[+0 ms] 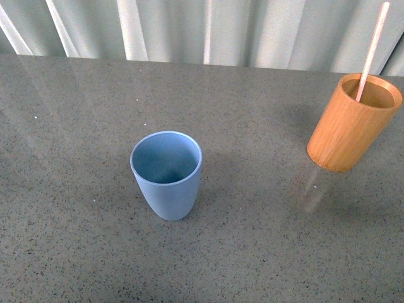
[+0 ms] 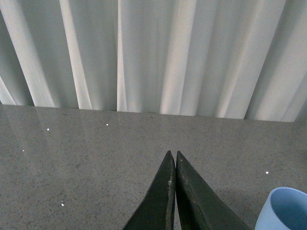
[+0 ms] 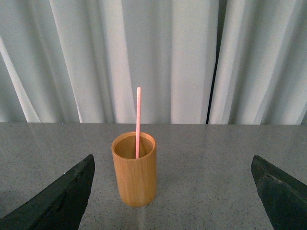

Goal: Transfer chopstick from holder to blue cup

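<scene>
My right gripper should next move the chopstick into the blue cup, grabbing its upper part above the holder's rim (image 3: 138, 108).
The orange-brown wooden holder (image 1: 352, 123) stands at the right of the grey table, with the pale pink chopstick (image 1: 372, 50) upright in it and leaning a little. The blue cup (image 1: 167, 173) stands empty near the table's middle. Neither arm shows in the front view. In the right wrist view my right gripper (image 3: 172, 165) is open wide, its fingers (image 3: 62, 199) low at both sides, with the holder (image 3: 135, 175) and chopstick (image 3: 138, 122) ahead of it, nearer one finger. In the left wrist view my left gripper (image 2: 172, 154) is shut and empty above the table, the blue cup's rim (image 2: 284, 211) off to one side.
A pleated white curtain (image 1: 208, 31) hangs behind the table's far edge. The grey speckled table (image 1: 76, 208) shows bare surface to the left of the cup and between the cup and the holder.
</scene>
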